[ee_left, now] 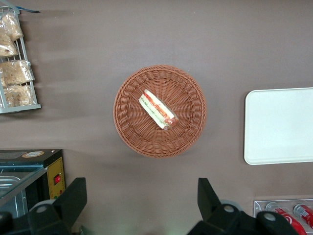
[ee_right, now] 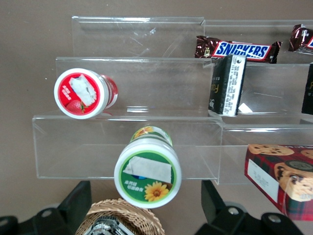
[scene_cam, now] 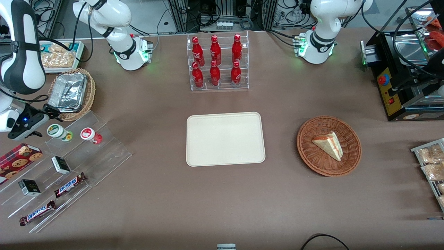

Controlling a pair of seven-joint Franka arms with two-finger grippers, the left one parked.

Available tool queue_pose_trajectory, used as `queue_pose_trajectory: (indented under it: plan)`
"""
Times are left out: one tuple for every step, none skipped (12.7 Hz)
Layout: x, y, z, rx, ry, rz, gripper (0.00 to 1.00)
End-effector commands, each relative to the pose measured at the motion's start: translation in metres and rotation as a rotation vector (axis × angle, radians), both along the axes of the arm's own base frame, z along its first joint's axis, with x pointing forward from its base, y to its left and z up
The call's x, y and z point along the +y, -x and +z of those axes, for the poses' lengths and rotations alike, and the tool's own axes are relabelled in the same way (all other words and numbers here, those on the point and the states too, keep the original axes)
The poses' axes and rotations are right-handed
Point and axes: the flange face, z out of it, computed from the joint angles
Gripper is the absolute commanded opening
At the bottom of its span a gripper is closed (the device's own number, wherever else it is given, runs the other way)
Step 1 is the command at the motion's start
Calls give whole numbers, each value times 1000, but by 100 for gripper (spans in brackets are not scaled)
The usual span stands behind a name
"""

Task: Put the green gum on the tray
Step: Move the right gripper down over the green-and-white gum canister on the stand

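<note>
My gripper grabs the green gum by its lidded end (scene_cam: 54, 130) next, to put it on the cream tray (scene_cam: 225, 139).
The green gum (scene_cam: 59, 132) is a small white bottle with a green-and-white lid, lying on the upper step of a clear stepped shelf (scene_cam: 104, 152) toward the working arm's end of the table. In the right wrist view the green gum (ee_right: 147, 176) has its lid facing the camera. My gripper (scene_cam: 42, 122) hangs just beside it, open and empty, with one finger (ee_right: 78, 203) on each side of the lid and apart from it; the gripper (ee_right: 145, 210) holds nothing. The cream tray (scene_cam: 225, 139) lies bare at the table's middle and also shows in the left wrist view (ee_left: 279, 125).
A red-lidded gum bottle (scene_cam: 91, 135) lies beside the green one. A wicker basket with a foil container (scene_cam: 71, 93) is close by the gripper. Snickers bars (scene_cam: 69, 184), small black boxes (scene_cam: 60, 164) and a cookie box (scene_cam: 19, 158) sit on the shelf. A cola rack (scene_cam: 218, 62) and a sandwich basket (scene_cam: 329, 146) stand elsewhere.
</note>
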Motion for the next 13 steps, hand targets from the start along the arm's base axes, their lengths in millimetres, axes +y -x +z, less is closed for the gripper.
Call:
queue_pose_trajectory:
  plan:
    - [-6,1,-12,-20,-3,-1,100]
    - [-6,1,-14,-23,-2,-1,93]
    - [-6,0,-19,-21,-9,-7,82]
    - [-6,0,-22,-25,-22,-17,66]
    - [-6,-1,-23,-24,-25,-20,38]
    - [-5,-1,-22,-32,-40,-32,14]
    - [-4,-1,-23,-32,-49,-40,0]
    - [-5,-1,-22,-32,-50,-46,0]
    - [-5,-1,-20,-31,-51,-52,0]
    - [-3,-2,-16,-29,-52,-50,0]
    - [0,-4,-9,-19,-59,-56,0]
    - [7,-9,0,-10,-65,-69,0]
    - [16,-17,13,-5,-67,-92,0]
